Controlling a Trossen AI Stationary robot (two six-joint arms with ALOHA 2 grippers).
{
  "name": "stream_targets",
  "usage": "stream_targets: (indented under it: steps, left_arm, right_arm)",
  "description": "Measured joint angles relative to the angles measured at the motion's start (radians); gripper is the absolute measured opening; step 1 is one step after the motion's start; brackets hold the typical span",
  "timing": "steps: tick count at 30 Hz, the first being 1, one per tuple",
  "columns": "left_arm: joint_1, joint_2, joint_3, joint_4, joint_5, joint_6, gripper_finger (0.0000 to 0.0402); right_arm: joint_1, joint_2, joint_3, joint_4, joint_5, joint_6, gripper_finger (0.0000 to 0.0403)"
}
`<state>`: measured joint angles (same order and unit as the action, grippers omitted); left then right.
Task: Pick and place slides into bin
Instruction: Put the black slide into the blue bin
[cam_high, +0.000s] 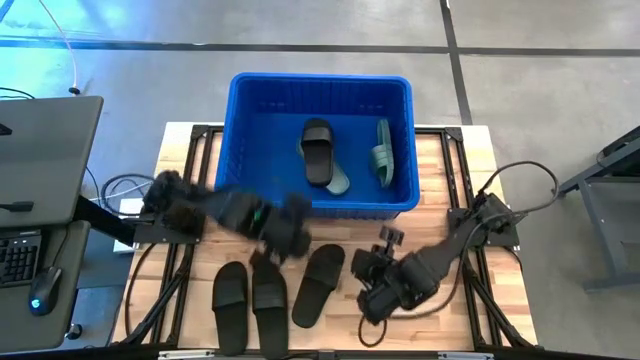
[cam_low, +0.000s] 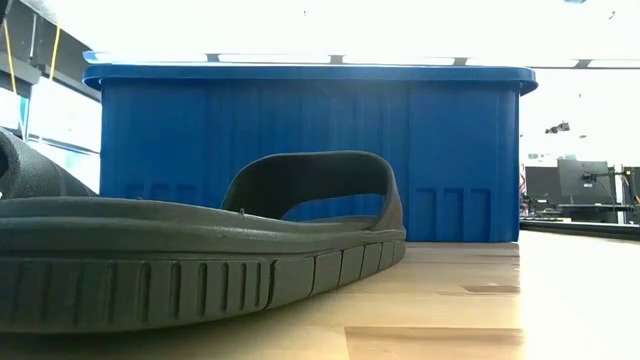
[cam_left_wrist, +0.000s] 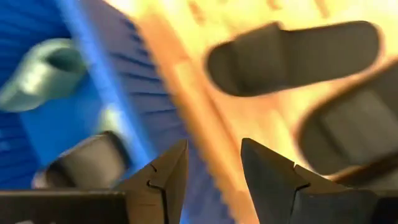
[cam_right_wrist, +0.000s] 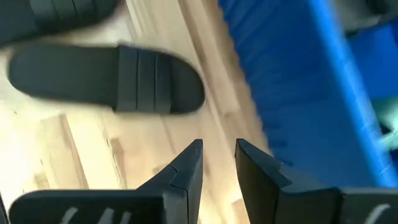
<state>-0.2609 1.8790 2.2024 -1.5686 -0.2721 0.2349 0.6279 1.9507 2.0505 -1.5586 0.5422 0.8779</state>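
Observation:
My left gripper picks up the black slide beside the pair by its strap (cam_high: 322, 267) (cam_left_wrist: 260, 57) next, to place it in the blue bin.
The blue bin (cam_high: 320, 100) stands at the table's far middle. In it lie one black slide (cam_high: 317, 152) and two green slides (cam_high: 383, 152), (cam_high: 339, 182). Three black slides (cam_high: 230, 300), (cam_high: 268, 300), (cam_high: 318, 285) lie soles down on the table near its front edge. My left gripper (cam_high: 285, 240) hovers open and empty just in front of the bin's near wall, above the black slides; its wrist view (cam_left_wrist: 214, 146) is blurred. My right gripper (cam_high: 362, 272) is open and empty (cam_right_wrist: 219, 146) over the table, right of the rightmost black slide (cam_right_wrist: 106, 78).
The bin's near wall (cam_left_wrist: 118, 93) and rim lie close to both grippers. In the low view a black slide (cam_low: 200, 250) fills the foreground in front of the bin (cam_low: 310, 150). Bare wood shows on the table's right (cam_high: 470, 300). A desk with keyboard and mouse (cam_high: 30, 250) stands left.

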Motion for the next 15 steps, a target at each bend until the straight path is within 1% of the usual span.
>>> stream_targets:
  steps: [3,5,8,11,13,15]
  left_arm:
    - [-0.135,0.002,-0.076,0.004,-0.044,-0.116,0.0134]
    - [-0.221,0.000,-0.130,0.002,-0.084,-0.181,0.0131]
    - [-0.327,0.000,-0.231,0.078,-0.168,-0.251,0.0132]
    - [-0.397,0.001,-0.338,0.239,-0.206,-0.241,0.0138]
    - [-0.427,0.001,-0.413,0.380,-0.212,-0.181,0.0143]
    - [-0.432,0.006,-0.495,0.528,-0.221,-0.100,0.0150]
  right_arm:
    - [0.049,0.000,-0.106,0.057,0.012,0.103,0.0084]
    - [0.081,0.000,-0.179,0.132,0.056,0.146,0.0084]
    - [0.117,0.000,-0.264,0.266,0.116,0.126,0.0084]
    - [0.138,0.001,-0.298,0.345,0.137,0.046,0.0084]
    - [0.138,0.001,-0.295,0.350,0.151,-0.005,0.0084]
    - [0.131,0.001,-0.286,0.348,0.192,-0.033,0.0084]
